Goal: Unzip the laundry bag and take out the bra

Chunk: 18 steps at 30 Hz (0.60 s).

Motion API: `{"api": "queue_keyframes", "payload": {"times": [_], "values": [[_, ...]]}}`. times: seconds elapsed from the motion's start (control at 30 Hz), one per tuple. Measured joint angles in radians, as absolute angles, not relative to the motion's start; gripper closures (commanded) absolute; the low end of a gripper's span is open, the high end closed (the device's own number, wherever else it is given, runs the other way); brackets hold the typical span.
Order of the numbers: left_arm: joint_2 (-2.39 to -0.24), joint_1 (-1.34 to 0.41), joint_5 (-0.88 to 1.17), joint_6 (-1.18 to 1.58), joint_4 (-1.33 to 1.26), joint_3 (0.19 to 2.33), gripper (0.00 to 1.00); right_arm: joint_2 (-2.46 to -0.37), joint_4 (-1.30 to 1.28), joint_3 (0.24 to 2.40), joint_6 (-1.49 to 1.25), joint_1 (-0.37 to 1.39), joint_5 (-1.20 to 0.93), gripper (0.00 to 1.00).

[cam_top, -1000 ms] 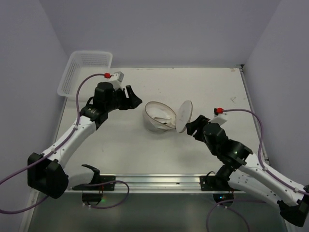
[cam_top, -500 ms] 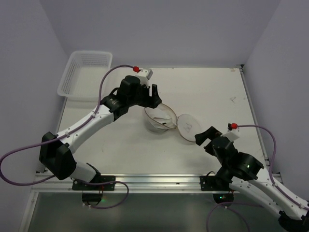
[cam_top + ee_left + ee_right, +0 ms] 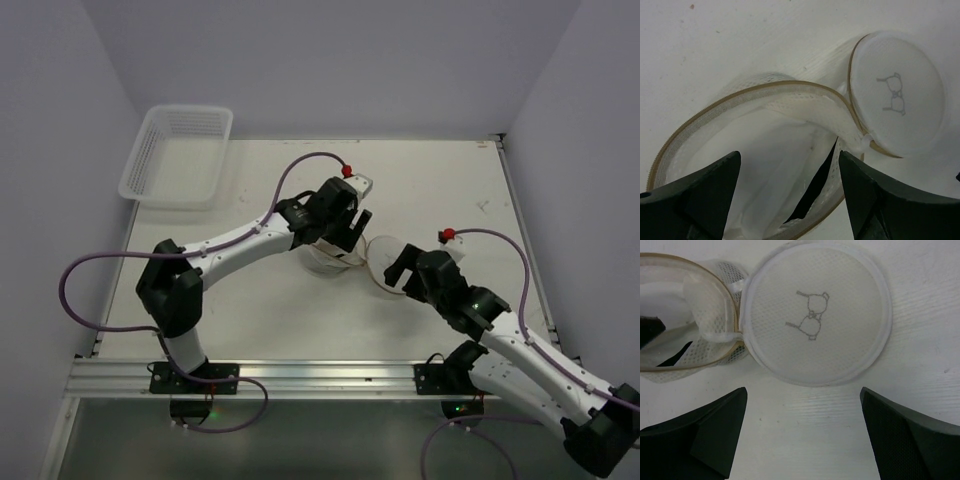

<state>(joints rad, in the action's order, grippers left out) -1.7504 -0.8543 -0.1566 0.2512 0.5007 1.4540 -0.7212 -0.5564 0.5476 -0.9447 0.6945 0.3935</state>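
The fingers are above the cloth (image 3: 765, 170) and one crosses over the bag's rim, so my left gripper needs to move down first and then close on the cloth.
The laundry bag (image 3: 325, 262) lies unzipped at mid-table, its tan zipper rim (image 3: 730, 97) gaping. Its round lid (image 3: 383, 258) with the bra icon (image 3: 811, 315) lies flat on the table to the right, still hinged to the body. Smooth white cloth (image 3: 765, 170), apparently the bra, fills the inside, with a piece of something black beside it. My left gripper (image 3: 790, 195) hovers open right over the bag's mouth, fingers (image 3: 705, 195) straddling the cloth. The right gripper (image 3: 805, 435) is open over bare table just short of the lid's near edge, holding nothing.
A white lattice basket (image 3: 178, 155) stands at the table's back left corner. The two arms come close together around the bag; the right gripper (image 3: 398, 275) is just right of the lid. Purple cables loop off both wrists.
The right gripper opened and let go of the lid, which dropped flat onto the table. The left arm swung right from near the basket to above the open bag, opening wider.
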Motion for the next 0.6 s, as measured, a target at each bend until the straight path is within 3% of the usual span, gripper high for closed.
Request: {"api": "queue_keyframes", "payload": {"times": [0.13,0.4,0.6], "values": [[-1.785,-0.872,-0.221,0.197,0.563,1.480,0.14,-0.783,-0.450,0.547,-0.900,0.572,0.262,0.04],[-1.811,-0.878,-0.305,0.095,0.617,1.523,0.14,-0.914,-0.300,0.547,-0.859,0.508,0.084,0.04],[-1.848,-0.878,-0.318,0.056,0.638,1.526,0.25,-0.977,-0.238,0.547,-0.844,0.481,0.033,0.04]]}}
